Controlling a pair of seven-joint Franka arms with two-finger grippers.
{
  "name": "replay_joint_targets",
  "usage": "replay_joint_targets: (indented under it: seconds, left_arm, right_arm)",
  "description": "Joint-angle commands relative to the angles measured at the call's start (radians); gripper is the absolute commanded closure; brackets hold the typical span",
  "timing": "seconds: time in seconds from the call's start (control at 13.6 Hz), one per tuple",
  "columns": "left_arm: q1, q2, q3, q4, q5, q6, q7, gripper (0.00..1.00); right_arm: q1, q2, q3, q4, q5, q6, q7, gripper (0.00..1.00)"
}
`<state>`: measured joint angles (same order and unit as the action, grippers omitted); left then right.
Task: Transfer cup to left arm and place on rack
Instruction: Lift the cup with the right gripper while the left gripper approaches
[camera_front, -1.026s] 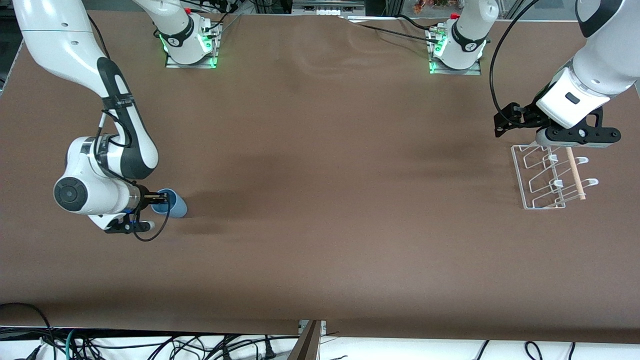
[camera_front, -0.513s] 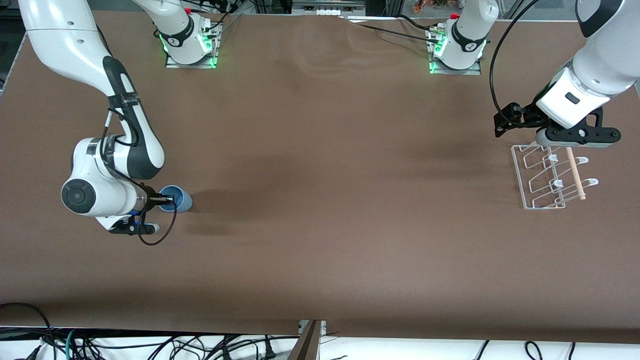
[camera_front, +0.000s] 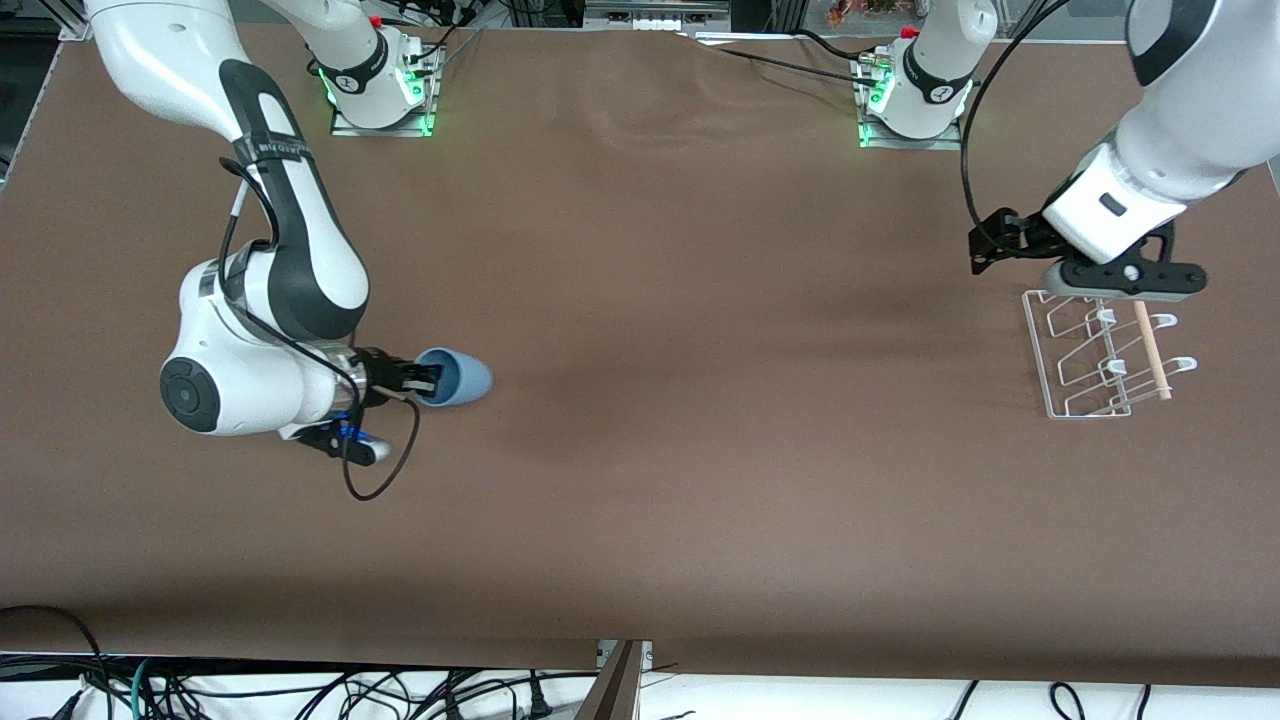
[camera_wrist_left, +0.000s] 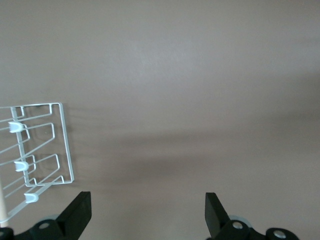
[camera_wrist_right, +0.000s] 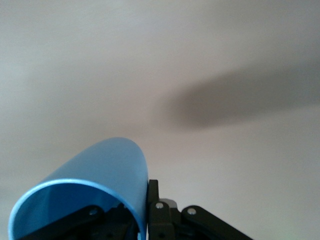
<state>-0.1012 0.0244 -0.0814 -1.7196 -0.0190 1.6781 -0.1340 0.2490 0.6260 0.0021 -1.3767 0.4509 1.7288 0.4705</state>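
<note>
My left gripper grabs the light-blue cup's closed base end (camera_front: 475, 378) next. Then my left gripper sets the cup on the white wire rack (camera_front: 1095, 355).
My right gripper (camera_front: 425, 380) is shut on the rim of the light-blue cup (camera_front: 458, 377) and holds it on its side above the table, toward the right arm's end. In the right wrist view the cup (camera_wrist_right: 95, 190) fills the lower corner, one finger inside the rim and one outside. My left gripper (camera_front: 1118, 283) is open and empty, over the edge of the white wire rack (camera_front: 1095, 355) that is farthest from the front camera. The rack with its wooden dowel (camera_front: 1150, 348) stands at the left arm's end. In the left wrist view the rack (camera_wrist_left: 37, 150) lies beside my open fingers (camera_wrist_left: 80, 212).
The brown table (camera_front: 700, 420) stretches between the cup and the rack. The two arm bases (camera_front: 380, 85) stand along the table edge farthest from the front camera. Cables hang below the near edge.
My right gripper has lifted the cup and carried it toward the table's middle, tipping it onto its side. My left gripper has shifted slightly toward the middle.
</note>
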Motion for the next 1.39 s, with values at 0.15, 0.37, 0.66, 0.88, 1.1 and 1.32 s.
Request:
replay_joint_targets:
  seconds: [0.15,0.37,0.66,0.88,1.1,1.32]
  left_arm:
    - [-0.058,0.064,-0.024,0.02,-0.065,-0.02,0.055,0.0]
    - [-0.097,0.129,-0.024,0.083,-0.13,-0.014,0.25,0.0]
    - [-0.083,0.18,-0.023,0.112,-0.269,0.072,0.517,0.0]
    - [-0.084,0.218,-0.023,0.112,-0.393,0.168,0.756,0.0]
    - [-0.083,0.253,-0.023,0.11,-0.551,0.199,1.046,0.0]
    - [-0.097,0.269,-0.024,0.098,-0.585,0.273,1.216,0.0]
  right_arm:
    - [0.044,0.004,0.039,0.041,0.372,-0.014,0.223,1.0]
    - [0.07,0.006,0.045,0.045,0.595,-0.002,0.25,1.0]
    - [0.139,0.012,0.076,0.051,0.705,0.136,0.338,1.0]
    - [0.212,0.024,0.094,0.062,0.735,0.259,0.393,1.0]
    - [0.28,0.06,0.093,0.096,0.735,0.34,0.43,1.0]
    - [0.296,0.098,0.095,0.151,0.735,0.353,0.459,1.0]
